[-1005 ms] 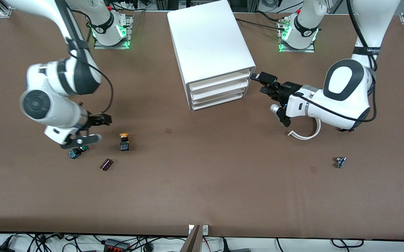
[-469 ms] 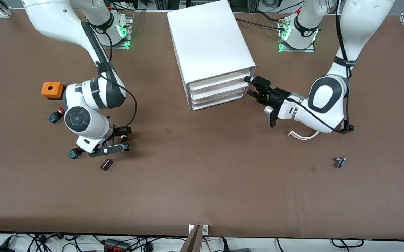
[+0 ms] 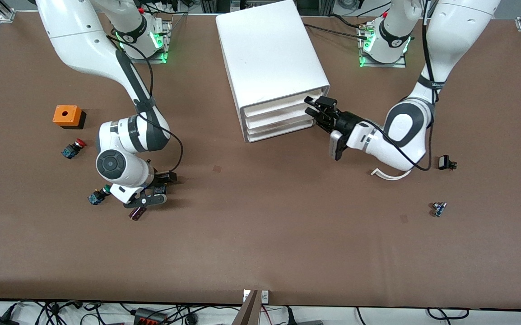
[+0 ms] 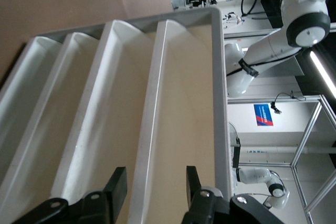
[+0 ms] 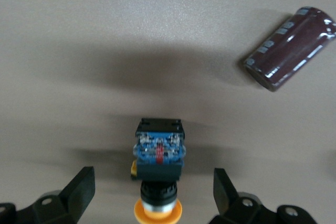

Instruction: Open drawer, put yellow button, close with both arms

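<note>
The yellow button needs to go into the drawer, so my right gripper will next grab it by its square blue circuit-board body (image 5: 159,150).
The white cabinet (image 3: 269,49) stands mid-table with its three drawers shut. My left gripper (image 3: 313,107) is at the front of the uppermost drawer (image 3: 281,104), at the corner toward the left arm's end. In the left wrist view the left gripper (image 4: 155,188) is open, its fingers (image 4: 116,186) on either side of the drawer's white front lip (image 4: 147,129) with a gap each side. The yellow button (image 5: 157,161) lies on its side on the table. My right gripper (image 5: 153,190) is open around it, not touching; from the front the right gripper (image 3: 159,188) covers it.
A dark maroon cylinder (image 3: 137,212) and a green-capped button (image 3: 95,197) lie beside the right gripper. A red-capped button (image 3: 73,148) and an orange block (image 3: 67,116) are toward the right arm's end. A white curved strip (image 3: 389,174), a black part (image 3: 445,162) and a small part (image 3: 439,208) lie toward the left arm's end.
The right arm swung over and came down around the yellow button. The left gripper advanced to the uppermost drawer's front and its fingers narrowed around the lip.
</note>
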Controlling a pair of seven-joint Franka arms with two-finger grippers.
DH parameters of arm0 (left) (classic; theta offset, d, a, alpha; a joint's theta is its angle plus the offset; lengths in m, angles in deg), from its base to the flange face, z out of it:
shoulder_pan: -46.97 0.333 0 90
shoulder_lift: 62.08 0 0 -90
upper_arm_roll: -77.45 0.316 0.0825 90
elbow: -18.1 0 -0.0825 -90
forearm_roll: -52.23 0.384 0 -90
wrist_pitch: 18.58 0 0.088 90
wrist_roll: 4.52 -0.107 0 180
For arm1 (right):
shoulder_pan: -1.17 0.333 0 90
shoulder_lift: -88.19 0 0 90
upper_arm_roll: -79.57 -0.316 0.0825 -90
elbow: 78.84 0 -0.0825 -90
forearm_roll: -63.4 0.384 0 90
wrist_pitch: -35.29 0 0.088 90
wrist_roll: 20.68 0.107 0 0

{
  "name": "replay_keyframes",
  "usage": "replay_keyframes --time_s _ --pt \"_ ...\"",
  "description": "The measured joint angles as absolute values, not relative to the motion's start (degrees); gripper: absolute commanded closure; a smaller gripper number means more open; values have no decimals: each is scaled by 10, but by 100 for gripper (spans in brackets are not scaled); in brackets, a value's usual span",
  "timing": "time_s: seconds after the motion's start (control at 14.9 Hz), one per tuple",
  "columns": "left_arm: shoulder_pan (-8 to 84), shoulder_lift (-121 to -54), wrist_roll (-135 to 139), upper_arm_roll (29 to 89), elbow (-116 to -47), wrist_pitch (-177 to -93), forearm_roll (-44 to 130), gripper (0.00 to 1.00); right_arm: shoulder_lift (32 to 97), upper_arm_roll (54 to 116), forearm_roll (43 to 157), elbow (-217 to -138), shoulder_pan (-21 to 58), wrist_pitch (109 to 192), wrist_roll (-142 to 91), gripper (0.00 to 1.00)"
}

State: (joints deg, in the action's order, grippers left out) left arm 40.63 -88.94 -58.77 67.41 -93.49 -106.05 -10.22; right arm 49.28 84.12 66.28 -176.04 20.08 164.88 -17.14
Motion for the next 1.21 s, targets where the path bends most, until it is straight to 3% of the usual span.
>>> replay_keyframes --time_s 0.13,0.34,0.6,0.67,0.94,1.21 --pt "401 -890 -599 673 -951 -1062 -113 64 483 841 663 -1751 201 1651 -171 5" --pt "401 -890 -602 663 -958 -1071 -117 88 477 841 664 -1744 201 1651 -171 45" --pt "401 -891 -603 656 -959 -1084 -117 98 474 842 664 -1741 200 1651 -171 93" --pt "402 -891 -603 657 -959 -1084 -117 99 474 842 664 -1740 200 1651 -171 100" --pt "406 -906 -603 666 -936 -1084 -117 99 475 844 667 -1723 199 1642 -171 100" --pt "418 -950 -602 685 -867 -1075 -117 99 487 843 667 -1616 201 1518 -171 100"
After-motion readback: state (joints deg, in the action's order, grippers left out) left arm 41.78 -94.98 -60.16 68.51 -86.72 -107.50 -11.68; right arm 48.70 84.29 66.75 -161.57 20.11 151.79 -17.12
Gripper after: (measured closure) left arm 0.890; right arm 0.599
